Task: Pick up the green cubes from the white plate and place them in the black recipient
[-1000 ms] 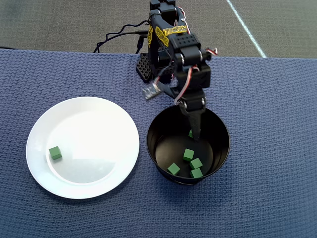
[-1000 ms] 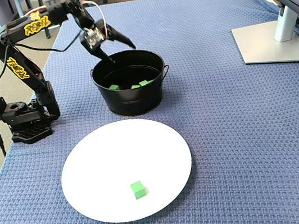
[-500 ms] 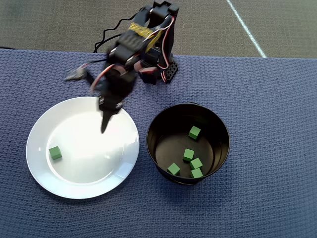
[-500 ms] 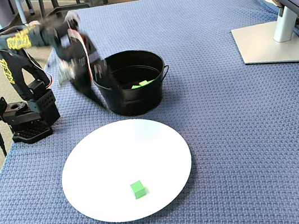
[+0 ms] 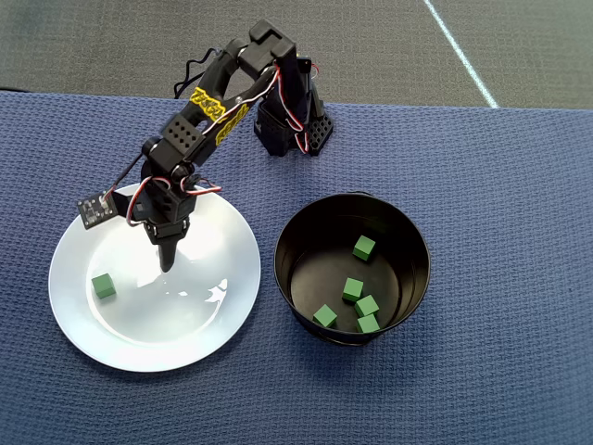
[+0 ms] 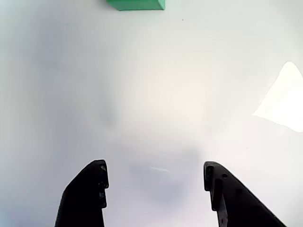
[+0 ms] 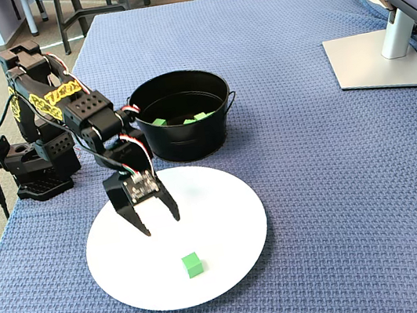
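Note:
Next, my gripper grabs the green cube by its sides, to get the last piece from the white plate [image 5: 185,324] into the black recipient.
One green cube [image 5: 104,286] lies on the left part of the white plate [image 5: 185,324]. My gripper [image 5: 167,260] hangs open and empty over the plate's middle, apart from the cube. In the wrist view the cube [image 6: 136,4] is cut by the top edge, well ahead of the gripper [image 6: 155,165], with only bare plate [image 6: 165,94] between the jaws. In the fixed view the gripper [image 7: 161,223] is above the plate [image 7: 227,225], behind the cube [image 7: 193,264]. The black recipient [image 5: 417,269] stands right of the plate and holds several green cubes [image 5: 352,289].
The arm's base [image 7: 36,172] stands at the cloth's left edge in the fixed view, with cables trailing off the table. A monitor stand [image 7: 379,58] sits at the far right. The black recipient [image 7: 186,140] is close behind the plate.
The arm swung from above the black recipient over to the white plate and came down lower. Its jaws now stand open above the plate.

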`<state>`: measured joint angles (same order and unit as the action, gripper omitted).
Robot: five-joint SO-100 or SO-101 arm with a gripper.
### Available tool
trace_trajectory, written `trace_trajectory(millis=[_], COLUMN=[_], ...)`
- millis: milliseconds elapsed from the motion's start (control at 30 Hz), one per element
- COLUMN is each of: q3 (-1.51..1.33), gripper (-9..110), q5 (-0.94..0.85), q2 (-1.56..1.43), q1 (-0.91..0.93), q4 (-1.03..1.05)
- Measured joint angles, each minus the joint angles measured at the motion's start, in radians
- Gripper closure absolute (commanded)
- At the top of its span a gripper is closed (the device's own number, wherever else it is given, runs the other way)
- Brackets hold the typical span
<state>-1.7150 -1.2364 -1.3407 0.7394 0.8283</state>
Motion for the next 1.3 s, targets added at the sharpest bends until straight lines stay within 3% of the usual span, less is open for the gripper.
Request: trace_trajectory(millis=[733, 1300], q3=[0.489, 0.601], gripper=[83, 83], q5=[-0.006, 0.051], q2=[0.385, 0.463], q1=[0.087, 0.084], q4=[0.092, 0.057])
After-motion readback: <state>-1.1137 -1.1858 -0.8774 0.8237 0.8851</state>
